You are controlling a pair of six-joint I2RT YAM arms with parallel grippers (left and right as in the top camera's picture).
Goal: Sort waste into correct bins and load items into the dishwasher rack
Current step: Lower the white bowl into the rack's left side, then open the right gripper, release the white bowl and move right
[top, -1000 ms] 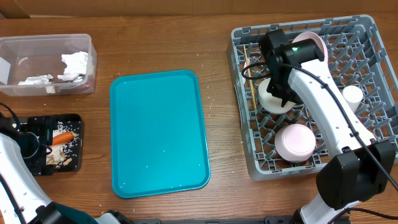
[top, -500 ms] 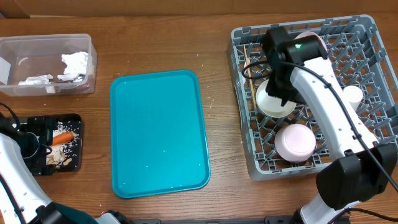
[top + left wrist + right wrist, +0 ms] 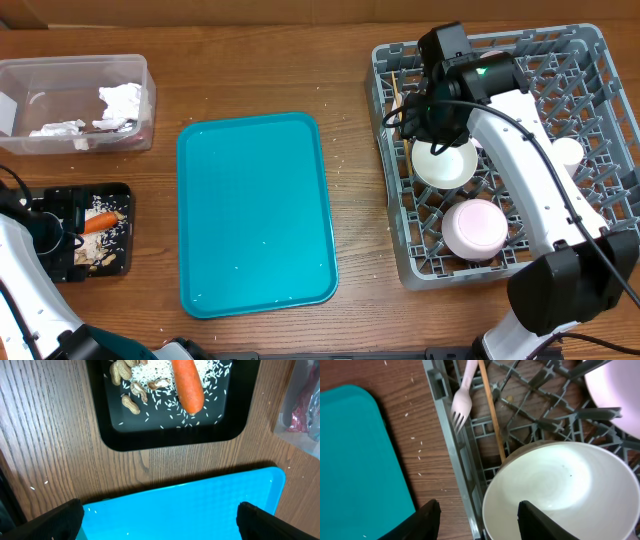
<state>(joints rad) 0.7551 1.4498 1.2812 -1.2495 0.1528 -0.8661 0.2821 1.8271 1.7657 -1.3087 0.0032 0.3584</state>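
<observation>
I will next tip the bowl onto its side in the dishwasher rack, so I will grab the white bowl's left rim (image 3: 415, 158) (image 3: 486, 516) with my right gripper, one fingertip inside.
My right gripper (image 3: 428, 112) (image 3: 482, 520) hangs open over the left side of the grey dishwasher rack (image 3: 390, 200). The near rim of a white bowl (image 3: 446, 163) (image 3: 560, 490) lies between its fingers, untouched. The bowl rests mouth up in the rack. Beside it lie a pale pink fork (image 3: 461, 405) and a thin wooden stick (image 3: 491, 415). A pink bowl (image 3: 475, 228), a pink plate (image 3: 508, 66) and a white cup (image 3: 567, 152) also sit in the rack. My left gripper (image 3: 66, 232) (image 3: 160, 522) is wide open and empty near the black tray (image 3: 100, 425), which holds a carrot (image 3: 187, 385), rice and nuts.
A big teal serving tray (image 3: 255, 215) lies mid-table between the arms. The clear tub (image 3: 75, 70) at the back left holds crumpled napkins (image 3: 122, 98). Stray rice grains dot the wood (image 3: 415, 435) between the teal tray and the rack wall.
The right gripper's jaws have widened and let go of the white bowl, which has settled from tilted to flat in the rack. That gripper has drawn back. The left arm is still.
</observation>
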